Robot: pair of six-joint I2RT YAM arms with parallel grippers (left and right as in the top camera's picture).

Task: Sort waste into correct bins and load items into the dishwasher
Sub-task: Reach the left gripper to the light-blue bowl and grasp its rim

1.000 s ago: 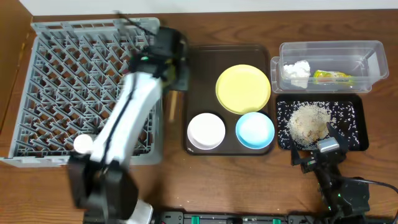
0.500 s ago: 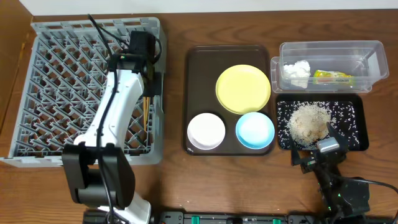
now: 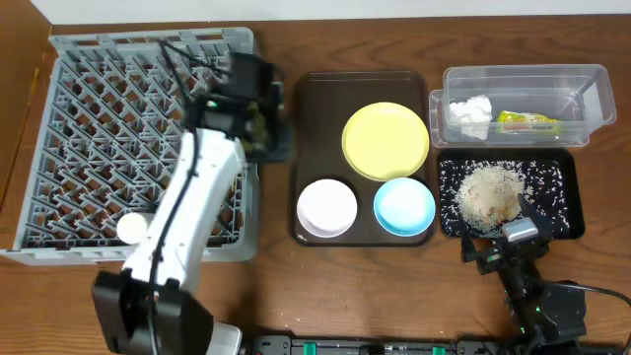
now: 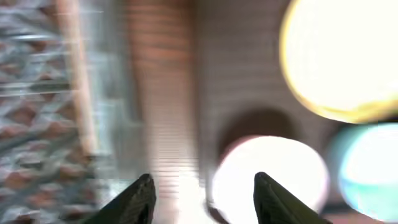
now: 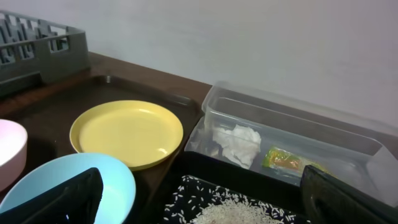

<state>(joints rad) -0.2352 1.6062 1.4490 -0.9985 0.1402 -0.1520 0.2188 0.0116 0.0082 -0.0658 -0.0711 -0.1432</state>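
The robot's left hand should next take hold of the light blue bowl by its rim (image 3: 402,180), so the bowl's opposite edge stays free to load into the rack (image 3: 99,148).
My left gripper (image 3: 273,143) (image 4: 202,193) is open and empty over the gap between the grey dish rack (image 3: 99,148) and the brown tray. In the blurred left wrist view a wooden chopstick (image 4: 78,74) lies in the rack; my arm hides it from overhead. The yellow plate (image 3: 385,140), white-pink bowl (image 3: 327,208) and light blue bowl (image 3: 404,206) sit on the brown tray. The tissue (image 3: 471,110) and snack wrapper (image 3: 527,121) lie in the clear tub (image 3: 523,71). Rice scraps (image 3: 488,192) lie in the black tray (image 3: 560,197). My right gripper (image 3: 503,245) (image 5: 202,186) is open and empty at the black tray's front edge.
The dark brown serving tray (image 3: 317,108) lies between the rack and the two bins. The rack fills the table's left side. Bare wooden table shows along the front edge.
My left gripper carried the chopsticks left over the rack, let them go there, and swung back right to the rack's edge. The right arm has not moved.
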